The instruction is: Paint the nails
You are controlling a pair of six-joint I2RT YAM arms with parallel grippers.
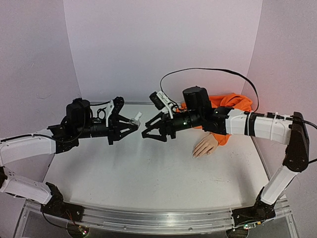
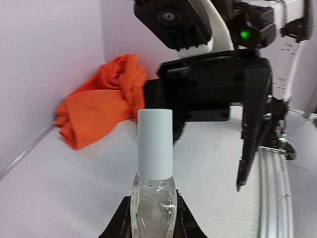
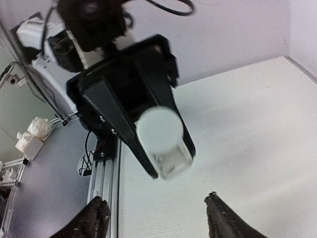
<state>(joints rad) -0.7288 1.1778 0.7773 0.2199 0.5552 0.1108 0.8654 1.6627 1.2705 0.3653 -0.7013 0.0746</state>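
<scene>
My right gripper grabs the white cap (image 2: 155, 144) next while my left gripper keeps holding the clear bottle (image 2: 154, 197), which leaves the brush free to paint nails.
My left gripper (image 1: 133, 126) is shut on a small clear bottle (image 2: 154, 197) with a white cap (image 2: 155, 144), held above the table's middle. My right gripper (image 1: 145, 132) faces it with jaws open and nothing between them. In the right wrist view the capped bottle (image 3: 166, 141) hangs just beyond the right gripper (image 3: 156, 207), clear of both fingertips. The pale mannequin hand (image 1: 205, 147) lies palm down on the table at the right, under the right arm. Its nails (image 1: 196, 154) are too small to make out.
The orange sleeve (image 1: 229, 105) is bunched against the back wall at the right; it also shows in the left wrist view (image 2: 101, 101). A black cable (image 1: 208, 70) loops above the right arm. The aluminium rail (image 1: 148, 220) runs along the near edge.
</scene>
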